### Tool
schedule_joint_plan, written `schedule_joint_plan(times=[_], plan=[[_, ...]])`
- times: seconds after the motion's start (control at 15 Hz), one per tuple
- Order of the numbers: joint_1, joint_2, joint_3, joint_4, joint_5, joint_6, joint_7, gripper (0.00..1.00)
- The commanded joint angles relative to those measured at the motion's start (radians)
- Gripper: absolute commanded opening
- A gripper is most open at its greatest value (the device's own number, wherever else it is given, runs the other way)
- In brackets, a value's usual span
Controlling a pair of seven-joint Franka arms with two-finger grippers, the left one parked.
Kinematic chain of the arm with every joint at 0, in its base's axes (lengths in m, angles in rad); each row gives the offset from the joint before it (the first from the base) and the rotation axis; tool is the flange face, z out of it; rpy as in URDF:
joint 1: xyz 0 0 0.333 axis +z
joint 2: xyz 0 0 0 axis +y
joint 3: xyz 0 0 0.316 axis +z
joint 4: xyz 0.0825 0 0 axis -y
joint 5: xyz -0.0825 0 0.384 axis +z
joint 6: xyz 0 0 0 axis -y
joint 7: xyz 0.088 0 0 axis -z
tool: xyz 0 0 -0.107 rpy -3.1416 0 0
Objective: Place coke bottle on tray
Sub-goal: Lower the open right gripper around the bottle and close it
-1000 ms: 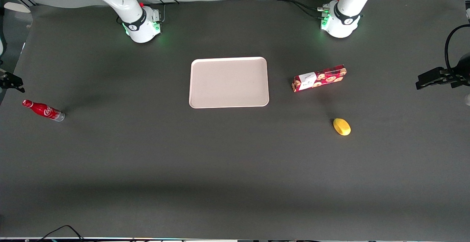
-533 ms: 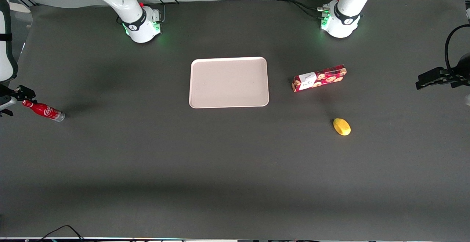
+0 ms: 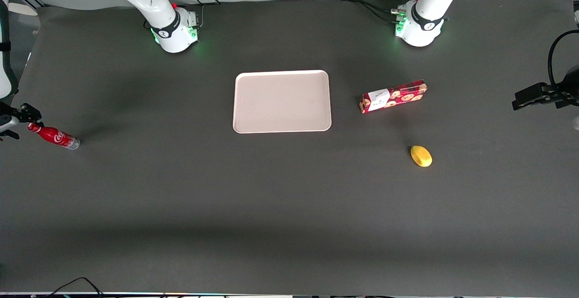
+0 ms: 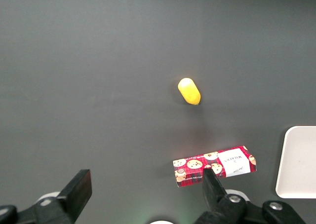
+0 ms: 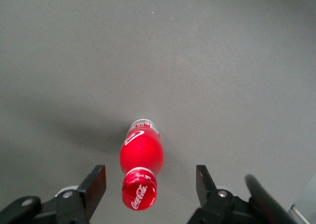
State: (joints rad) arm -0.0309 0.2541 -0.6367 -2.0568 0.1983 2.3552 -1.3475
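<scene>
My right gripper will next take hold of the coke bottle by its capped neck, so that it can put the bottle on the tray.
The coke bottle is a small red bottle with white script. It stands upright on the dark mat at the working arm's end of the table, well away from the tray. My right gripper hangs over the bottle's cap, open. In the right wrist view the red cap and bottle sit between the two spread fingers of the gripper, touching neither. The pale tray lies flat and bare at the table's middle; its edge also shows in the left wrist view.
A red cookie box lies beside the tray toward the parked arm's end. A yellow lemon-like object lies nearer the front camera than the box. The mat's edge runs close to the bottle.
My right gripper has come in from the table's end to above the bottle's cap, then nearly stopped. The bottle has not moved.
</scene>
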Motion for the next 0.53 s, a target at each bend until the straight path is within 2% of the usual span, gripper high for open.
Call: schedule_joint_plan(times=[0.0,0.2,0.27,0.33,0.47], plan=[[-0.001,0.024,-0.006,0.0,0.062,0.007,-0.071,0.6],[-0.001,0.025,-0.009,-0.002,0.062,0.003,-0.071,0.26],[-0.001,0.025,-0.009,0.0,0.062,0.003,-0.071,0.18],[-0.001,0.025,-0.009,0.0,0.064,0.001,-0.071,0.11],[0.0,0.025,-0.009,0.0,0.062,-0.001,-0.071,0.1]])
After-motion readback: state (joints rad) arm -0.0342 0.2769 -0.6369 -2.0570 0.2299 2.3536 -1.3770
